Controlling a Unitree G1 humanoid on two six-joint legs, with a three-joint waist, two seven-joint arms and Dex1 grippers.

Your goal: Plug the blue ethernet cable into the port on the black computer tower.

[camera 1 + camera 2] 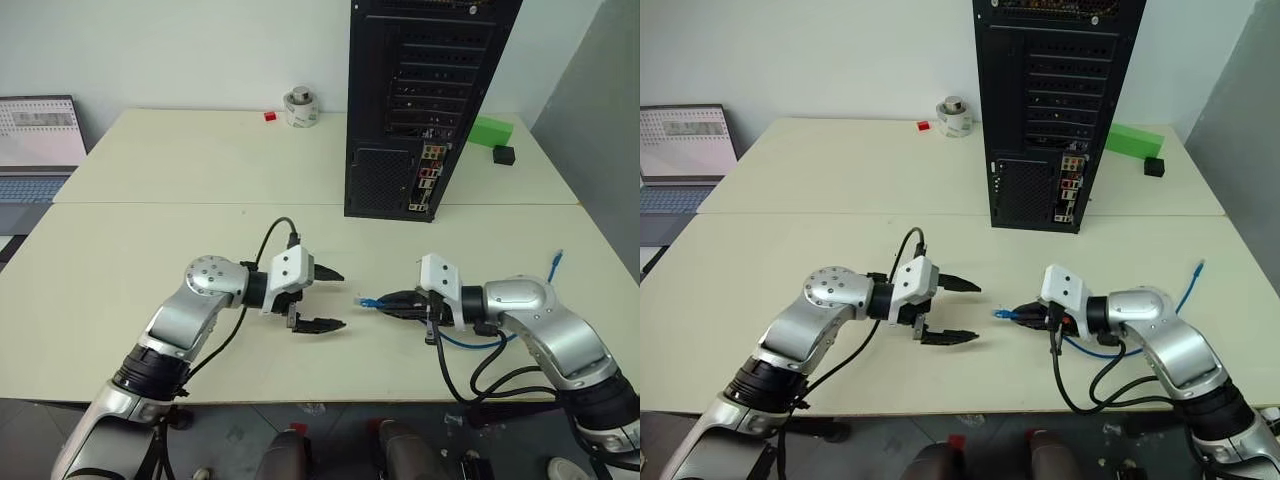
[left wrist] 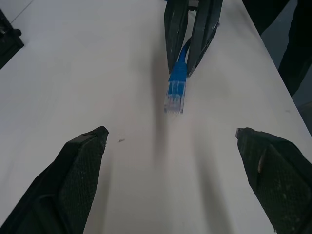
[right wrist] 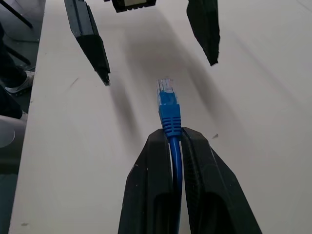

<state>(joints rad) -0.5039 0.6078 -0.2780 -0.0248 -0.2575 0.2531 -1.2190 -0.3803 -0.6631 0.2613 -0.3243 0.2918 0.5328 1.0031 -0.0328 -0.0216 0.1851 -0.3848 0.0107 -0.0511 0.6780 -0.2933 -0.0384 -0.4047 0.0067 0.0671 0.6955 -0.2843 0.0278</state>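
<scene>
I should grab the clear plug [image 3: 166, 89] with my left gripper next. It sticks out, and my right gripper's fingers cover the blue ethernet cable up to its end.
My right gripper [image 1: 392, 301] is shut on the blue ethernet cable [image 1: 372, 300] just behind its clear plug [image 3: 166, 89], which sticks out past the fingertips toward my left gripper. The rest of the cable loops under my right forearm and its other end [image 1: 555, 262] lies near the table's right edge. My left gripper [image 1: 336, 298] stands open a short way to the left of the plug, its fingers [image 2: 80, 161] spread wide and pointing at it. The black computer tower [image 1: 420, 100] stands upright at the back of the table, its rear sockets [image 1: 428, 178] facing me.
A roll of tape [image 1: 301, 106] and a small red block [image 1: 269, 116] sit at the back of the table. A green box [image 1: 491, 131] and a small black cube [image 1: 504, 154] lie right of the tower. A laptop [image 1: 38, 140] stands at far left.
</scene>
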